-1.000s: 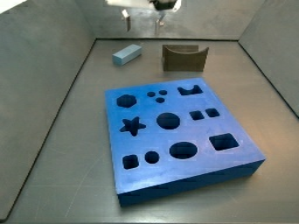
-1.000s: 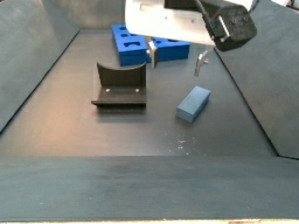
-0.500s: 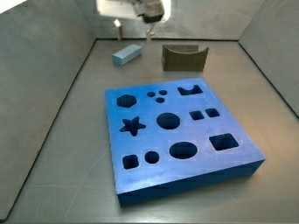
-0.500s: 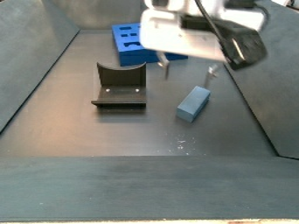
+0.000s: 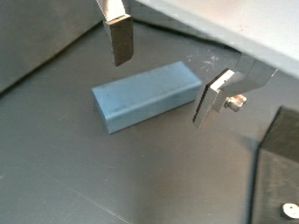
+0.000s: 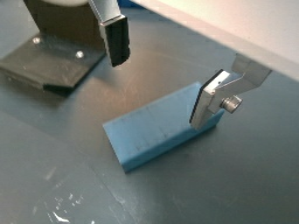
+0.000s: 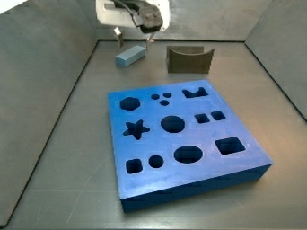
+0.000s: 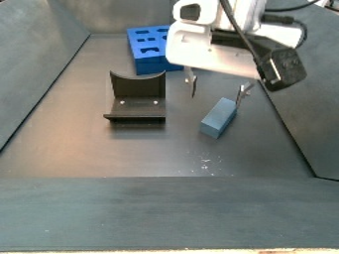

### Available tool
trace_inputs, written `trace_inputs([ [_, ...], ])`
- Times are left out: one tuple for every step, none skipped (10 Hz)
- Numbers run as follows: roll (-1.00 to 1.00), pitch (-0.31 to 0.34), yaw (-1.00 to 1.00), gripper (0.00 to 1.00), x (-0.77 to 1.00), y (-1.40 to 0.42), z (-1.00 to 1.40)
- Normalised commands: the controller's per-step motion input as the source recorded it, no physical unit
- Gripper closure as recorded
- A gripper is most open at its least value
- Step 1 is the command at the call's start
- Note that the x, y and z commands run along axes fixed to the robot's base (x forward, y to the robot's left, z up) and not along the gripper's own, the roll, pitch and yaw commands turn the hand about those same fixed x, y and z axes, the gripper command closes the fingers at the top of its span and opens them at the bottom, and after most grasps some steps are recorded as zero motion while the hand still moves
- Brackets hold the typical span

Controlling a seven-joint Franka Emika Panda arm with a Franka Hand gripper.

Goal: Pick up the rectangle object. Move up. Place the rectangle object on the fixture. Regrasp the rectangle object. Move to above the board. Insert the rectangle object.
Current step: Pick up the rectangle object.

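My gripper grabs the rectangle object by its long sides next. Then my gripper sets the rectangle object down on the fixture (image 7: 188,59) (image 5: 279,171).
The rectangle object (image 5: 142,94) (image 6: 163,133) (image 7: 129,56) (image 8: 219,117) is a small light blue-grey block lying flat on the grey floor. My gripper (image 5: 163,74) (image 6: 162,76) (image 7: 132,36) (image 8: 216,91) hovers just above it, open, with nothing between the fingers. One finger (image 5: 118,39) is off the block's side; the other finger (image 6: 208,99) stands at the block's far end. The brown fixture (image 7: 188,59) (image 8: 135,99) (image 6: 56,48) stands beside the block. The bright-blue board (image 7: 185,139) (image 8: 159,47) with dark shaped holes lies further off.
Grey sloped walls (image 7: 70,85) (image 8: 298,109) enclose the floor on all sides. A pale wall edge (image 5: 222,22) runs close behind the block in a wrist view.
The gripper has moved across from above the fixture side toward the block and come down over it, still open. The block, fixture and board have not moved.
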Motion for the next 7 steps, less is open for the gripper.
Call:
trace_inputs([
  [0.0,-0.06,0.0,0.0,0.0,0.0,-0.2],
  [-0.21,-0.491,0.0,0.0,-0.15,0.2,-0.57],
  [-0.13,-0.303,0.0,0.0,-0.1,0.12,-0.31],
  [0.0,-0.166,0.0,0.0,0.0,0.0,-0.28],
  [-0.29,-0.483,0.0,0.0,-0.28,0.11,-0.64],
  [-0.03,0.0,0.0,0.0,0.0,0.0,0.0],
  [-0.01,0.0,0.0,0.0,0.0,0.0,0.0],
])
